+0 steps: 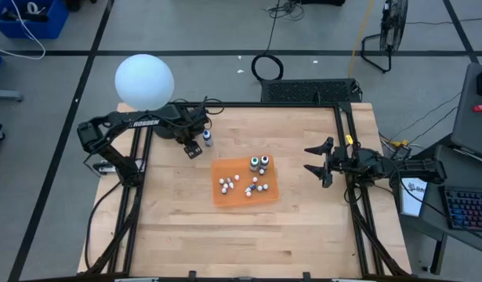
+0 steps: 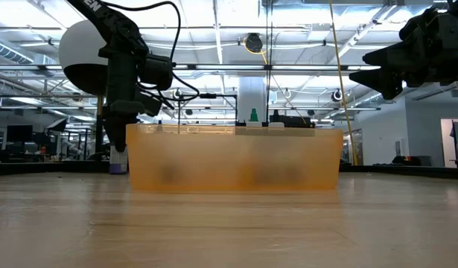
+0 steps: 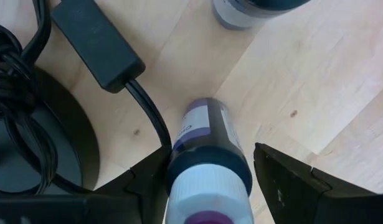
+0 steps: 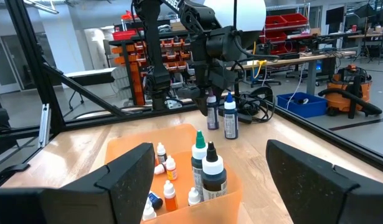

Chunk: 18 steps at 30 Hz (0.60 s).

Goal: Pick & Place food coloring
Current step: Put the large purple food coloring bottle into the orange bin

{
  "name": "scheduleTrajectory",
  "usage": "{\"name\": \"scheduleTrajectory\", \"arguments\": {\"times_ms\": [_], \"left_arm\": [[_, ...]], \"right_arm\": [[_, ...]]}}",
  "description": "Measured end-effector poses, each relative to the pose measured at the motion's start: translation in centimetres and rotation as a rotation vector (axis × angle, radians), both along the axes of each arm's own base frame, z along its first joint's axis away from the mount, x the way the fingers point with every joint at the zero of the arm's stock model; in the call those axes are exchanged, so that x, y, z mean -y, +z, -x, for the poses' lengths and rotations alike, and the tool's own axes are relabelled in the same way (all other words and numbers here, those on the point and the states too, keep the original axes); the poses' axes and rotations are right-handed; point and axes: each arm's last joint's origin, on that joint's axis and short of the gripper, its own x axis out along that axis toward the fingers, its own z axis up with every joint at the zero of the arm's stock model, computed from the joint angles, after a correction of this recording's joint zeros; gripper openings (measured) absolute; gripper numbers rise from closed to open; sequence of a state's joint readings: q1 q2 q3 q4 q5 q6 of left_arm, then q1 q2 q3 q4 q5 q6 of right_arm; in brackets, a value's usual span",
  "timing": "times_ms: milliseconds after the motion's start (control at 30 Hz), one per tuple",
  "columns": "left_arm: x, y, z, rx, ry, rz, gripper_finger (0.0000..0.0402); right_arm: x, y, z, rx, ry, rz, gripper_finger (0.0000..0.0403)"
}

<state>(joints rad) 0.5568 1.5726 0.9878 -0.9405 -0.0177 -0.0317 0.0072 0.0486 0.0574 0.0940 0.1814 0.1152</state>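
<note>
The fingers of my left gripper are beside the purple-labelled bottle (image 3: 210,143), below the bottle's white cap, so it is time to close on the bottle now.
The food coloring is a set of tiny bottles. Several stand or lie in the orange tray (image 1: 244,182), also seen in the right wrist view (image 4: 203,165). One dark bottle with a blue tip (image 1: 208,139) stands on the table left of the tray. A dark, purple-labelled bottle with a white cap (image 3: 207,149) stands upright between the fingers of my left gripper (image 1: 192,149), which is open and points down over it. My right gripper (image 1: 307,159) is open and empty, right of the tray and above the table. My left gripper comes from above, one finger on each side of the purple-labelled bottle's upper body. One finger (image 3: 147,180) lies close against its side. The other (image 3: 291,180) stands off with a plain gap. I cannot tell whether the near finger touches it.
A big white globe lamp (image 1: 144,81) stands at the table's far left on a black base (image 3: 29,143). Its cable and switch box (image 3: 94,40) lie right beside the purple-labelled bottle. Bare wood lies near the front edge (image 1: 241,243).
</note>
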Motion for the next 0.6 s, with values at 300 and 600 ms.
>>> {"name": "scheduleTrajectory", "arguments": {"times_ms": [300, 600], "left_arm": [[0.0, 0.0, 0.0, 0.002, -0.028, -0.001, 0.0142], [2.4, 1.4, -0.5, -0.012, -0.086, -0.006, 0.0142]], "right_arm": [[0.0, 0.0, 0.0, 0.0, 0.0, 0.0, 0.0293], [0.0, 0.0, 0.0, 0.0, 0.0, 0.0, 0.0293]]}}
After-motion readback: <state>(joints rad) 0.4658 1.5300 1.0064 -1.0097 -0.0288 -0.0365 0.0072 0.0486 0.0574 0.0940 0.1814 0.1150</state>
